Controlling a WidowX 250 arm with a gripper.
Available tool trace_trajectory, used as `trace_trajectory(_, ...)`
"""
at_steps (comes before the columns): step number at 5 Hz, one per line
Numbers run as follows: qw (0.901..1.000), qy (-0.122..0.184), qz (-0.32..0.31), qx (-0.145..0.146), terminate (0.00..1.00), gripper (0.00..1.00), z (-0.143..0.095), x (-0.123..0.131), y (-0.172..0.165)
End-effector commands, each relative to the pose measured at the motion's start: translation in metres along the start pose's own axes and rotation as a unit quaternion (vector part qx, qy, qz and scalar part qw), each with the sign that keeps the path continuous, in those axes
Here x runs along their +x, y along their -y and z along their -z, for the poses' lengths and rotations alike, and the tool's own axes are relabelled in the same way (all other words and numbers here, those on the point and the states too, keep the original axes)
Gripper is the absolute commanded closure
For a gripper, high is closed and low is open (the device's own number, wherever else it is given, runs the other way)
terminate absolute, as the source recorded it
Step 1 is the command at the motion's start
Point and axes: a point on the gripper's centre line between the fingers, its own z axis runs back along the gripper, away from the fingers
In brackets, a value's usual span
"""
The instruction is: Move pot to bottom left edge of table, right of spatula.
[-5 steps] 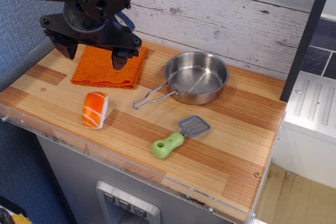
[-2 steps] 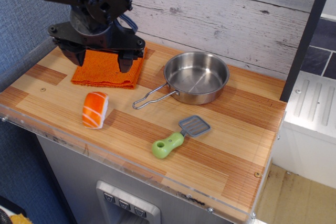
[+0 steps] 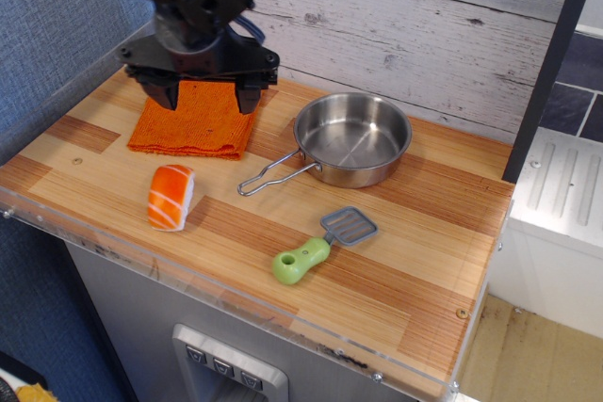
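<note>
The pot needs to go beside the spatula (image 3: 320, 244) at the table's edge. My gripper should pick up the pot by its steel rim (image 3: 297, 129) next.
The pot (image 3: 353, 136) is a shallow shiny steel pan at the back middle of the table (image 3: 424, 261), its wire-loop handle (image 3: 268, 176) pointing front-left. The spatula (image 3: 320, 244), with a lime-green handle and grey slotted blade, lies in front of the pot near the front edge. My gripper (image 3: 208, 96) is open and empty, fingers spread wide and pointing down, hovering above the orange cloth, left of the pot and apart from it.
An orange cloth (image 3: 193, 120) lies at the back left under the gripper. An orange-and-white sushi piece (image 3: 171, 197) sits front-left. A clear acrylic rim (image 3: 236, 297) runs along the front edge. A plank wall stands behind the table.
The gripper has moved to the right and slightly down, from over the cloth's left part toward the pot. Nothing on the table has moved.
</note>
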Motion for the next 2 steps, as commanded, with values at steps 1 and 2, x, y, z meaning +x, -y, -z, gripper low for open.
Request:
trace_trajectory(1, 0.9970, 0.024, -0.049, -0.054, 0.00, 0.00, 0.026, 0.018, 0.032)
trace_trajectory(2, 0.9930, 0.023, -0.085, -0.079, 0.00, 0.00, 0.039, 0.017, 0.052)
